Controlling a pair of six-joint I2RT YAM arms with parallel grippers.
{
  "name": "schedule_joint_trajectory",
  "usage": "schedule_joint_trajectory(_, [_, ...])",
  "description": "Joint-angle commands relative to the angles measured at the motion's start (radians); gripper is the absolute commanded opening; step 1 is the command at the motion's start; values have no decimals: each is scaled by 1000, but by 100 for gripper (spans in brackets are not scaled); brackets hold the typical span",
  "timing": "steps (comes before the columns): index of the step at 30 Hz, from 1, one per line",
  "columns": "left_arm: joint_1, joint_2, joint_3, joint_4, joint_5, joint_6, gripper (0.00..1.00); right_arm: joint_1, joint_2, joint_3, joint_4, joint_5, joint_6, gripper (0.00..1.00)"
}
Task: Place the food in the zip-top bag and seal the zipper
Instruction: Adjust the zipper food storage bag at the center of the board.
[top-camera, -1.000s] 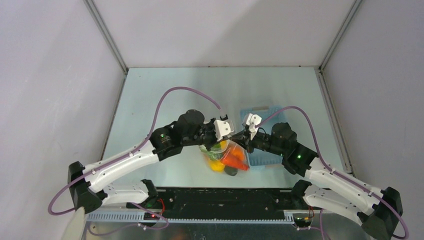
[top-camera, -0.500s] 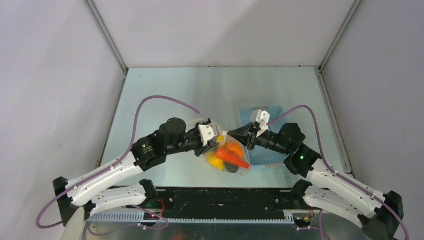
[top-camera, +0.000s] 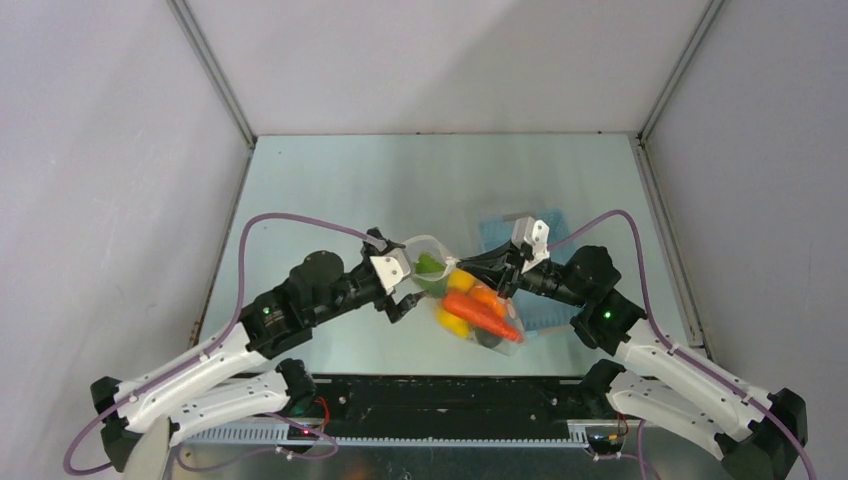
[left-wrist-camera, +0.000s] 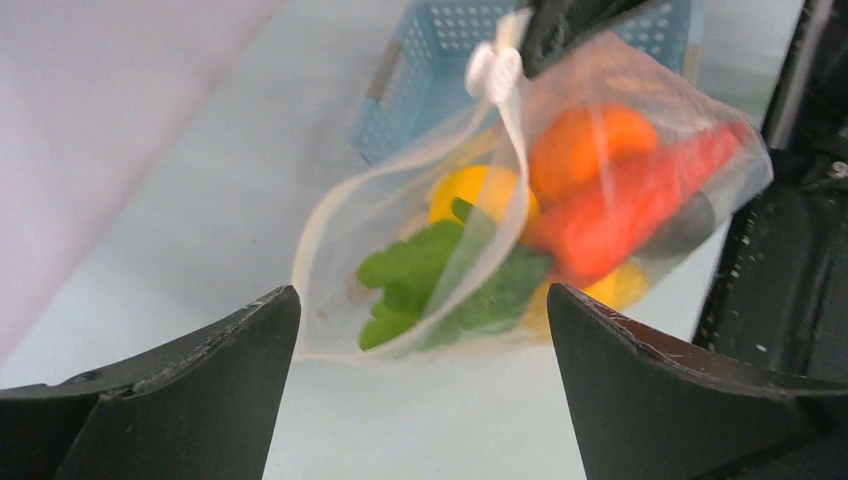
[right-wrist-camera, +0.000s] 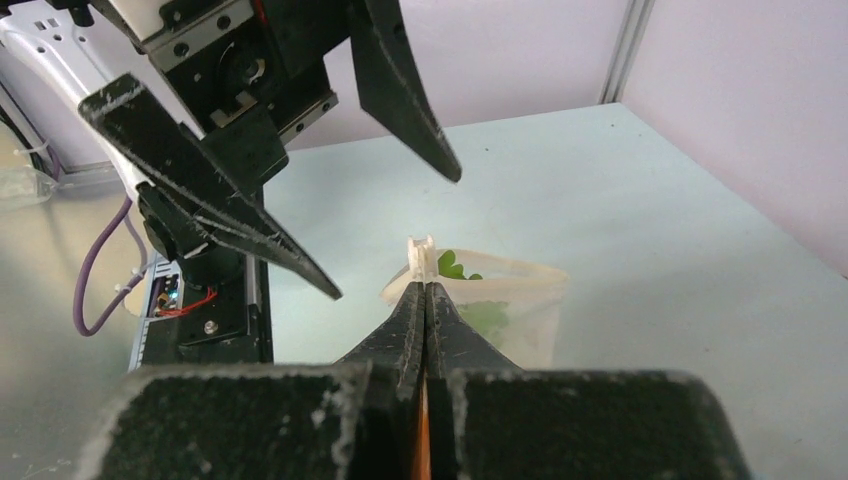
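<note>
I should next grab the bag at the white slider (top-camera: 451, 263) (left-wrist-camera: 494, 73) with my left gripper, from the side of the bag's opening. This will free my right gripper to regrip and seal the zipper.
The zip-top bag (top-camera: 468, 300) hangs clear of the table from my right gripper (top-camera: 460, 265), tilting down to the right. It holds the food: an orange carrot (left-wrist-camera: 620, 210), a round orange piece (left-wrist-camera: 580, 145), yellow pieces (left-wrist-camera: 480, 195) and green pieces (left-wrist-camera: 415, 270). My right gripper (right-wrist-camera: 425, 288) is shut on the bag's top edge just below the white slider (right-wrist-camera: 421, 252) of the zipper (left-wrist-camera: 515, 150). The bag's mouth (right-wrist-camera: 500, 285) gapes open beyond the slider. My left gripper (top-camera: 408, 278) stands wide open a little left of the bag, touching nothing. In the left wrist view the left gripper (left-wrist-camera: 422, 292) is empty.
A light blue perforated basket (top-camera: 535, 228) sits on the table behind and right of the bag, partly under the right arm. The black base rail (top-camera: 440, 395) runs along the near edge. Grey walls close in on the table's left, right and far sides.
My left gripper opened, let go of the bag and drew back to the left. The bag swung rightward, and now hangs from the right gripper alone.
</note>
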Motion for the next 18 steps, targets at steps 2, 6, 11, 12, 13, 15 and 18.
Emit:
schedule_joint_trajectory(2, [14, 30, -21, 163, -38, 71, 100, -13, -26, 0, 78, -28, 37, 0])
schedule_joint_trajectory(6, [25, 90, 9, 187, 106, 103, 100, -18, -32, -1, 66, -23, 39, 0])
schedule_joint_trajectory(11, [52, 91, 31, 214, 242, 84, 100, -20, -52, -18, 48, -46, -3, 0])
schedule_joint_trajectory(12, [67, 83, 28, 237, 262, 61, 100, -23, -60, -22, 49, -53, -21, 0])
schedule_joint_trajectory(13, [78, 68, 19, 251, 324, 50, 100, -25, -63, -31, 52, -80, -31, 0])
schedule_joint_trajectory(15, [102, 59, 11, 286, 396, 15, 100, -30, -68, -38, 55, -129, -54, 0])
schedule_joint_trajectory(18, [121, 71, 24, 290, 441, -31, 100, -40, -61, -40, 58, -185, -68, 0])
